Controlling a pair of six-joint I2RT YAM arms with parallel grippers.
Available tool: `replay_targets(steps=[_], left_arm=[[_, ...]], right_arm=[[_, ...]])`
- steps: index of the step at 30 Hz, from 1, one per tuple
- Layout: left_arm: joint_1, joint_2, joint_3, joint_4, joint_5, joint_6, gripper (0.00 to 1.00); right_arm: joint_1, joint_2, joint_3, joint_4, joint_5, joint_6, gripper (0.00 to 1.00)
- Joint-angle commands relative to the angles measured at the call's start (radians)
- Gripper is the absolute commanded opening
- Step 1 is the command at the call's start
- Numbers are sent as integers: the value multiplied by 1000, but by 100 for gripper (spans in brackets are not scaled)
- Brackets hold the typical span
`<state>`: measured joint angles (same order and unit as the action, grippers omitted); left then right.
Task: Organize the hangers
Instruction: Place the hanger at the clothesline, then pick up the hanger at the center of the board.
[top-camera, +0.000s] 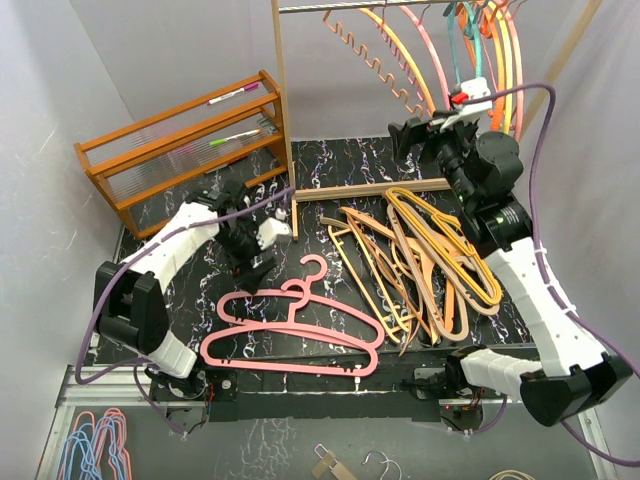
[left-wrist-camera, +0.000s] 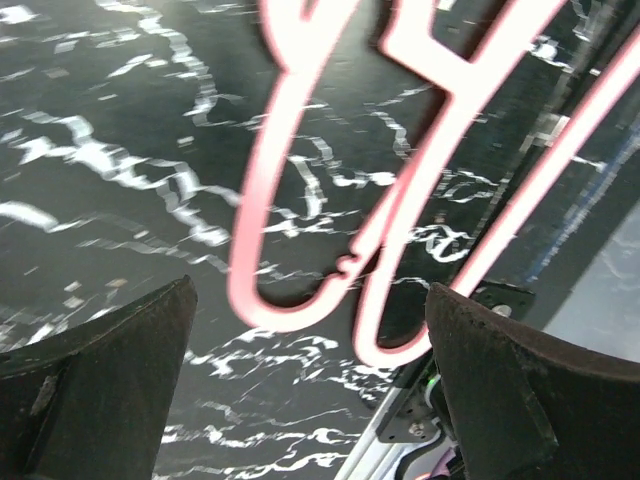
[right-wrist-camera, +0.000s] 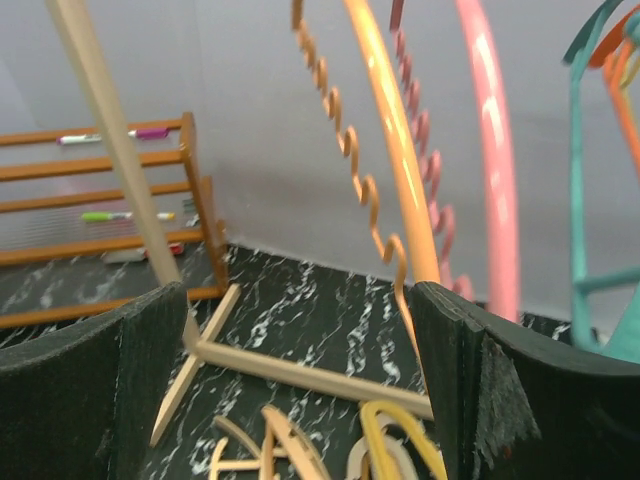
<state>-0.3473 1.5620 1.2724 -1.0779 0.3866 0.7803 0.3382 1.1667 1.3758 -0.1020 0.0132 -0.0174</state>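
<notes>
I should next grab the front pink hanger with my left gripper by its part beside the hook's neck. The hanger's far end then stays free for the handover.
Two pink hangers lie flat at the front of the black marbled table. To their right is a pile of tan and yellow hangers. Orange, pink and teal hangers hang on the rail. My left gripper hovers open just above the pink hangers' left end, fingers apart with nothing between them. My right gripper is raised beside the hanging ones and stands open and empty. The orange wavy hanger hangs close to its right finger.
An orange-brown slatted shelf rack with markers stands at the back left. The pale wooden frame rises mid-table and its base bar lies across the table. Thin hangers lie below the table's near edge.
</notes>
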Motion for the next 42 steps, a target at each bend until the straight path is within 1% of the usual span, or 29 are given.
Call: replay_targets(steps=[1, 4, 6, 9, 15, 18, 21, 28, 33, 37, 42], left_arm=[[-108, -70, -97, -44, 116, 28, 97], [-230, -129, -172, 12, 58, -33, 97], [-274, -145, -225, 62, -9, -63, 97], [-316, -179, -305, 162, -90, -78, 97], [-362, -189, -373, 378, -137, -117, 97], [-378, -190, -403, 442, -149, -105, 97], [-400, -170, -425, 457, -128, -94, 97], [-407, -172, -443, 362, 5, -20, 97], [-407, -182, -491, 438, -56, -34, 97], [-407, -157, -512, 469, -72, -15, 90], [-407, -159, -554, 524, -81, 13, 77]], right_arm=[[0, -95, -104, -1, -42, 81, 98], [0, -146, -188, -29, -13, 95, 98], [1, -168, -216, -41, -3, 103, 98], [1, -183, -229, -49, -4, 114, 98], [1, -187, -225, -48, -13, 137, 98], [1, -192, -222, -50, -12, 143, 98], [1, -200, -221, -57, -2, 143, 98], [0, -212, -230, -68, 19, 139, 98], [0, -206, -247, -64, 7, 143, 98], [0, -208, -277, -69, -36, 160, 98], [1, -238, -353, -85, -56, 192, 98]])
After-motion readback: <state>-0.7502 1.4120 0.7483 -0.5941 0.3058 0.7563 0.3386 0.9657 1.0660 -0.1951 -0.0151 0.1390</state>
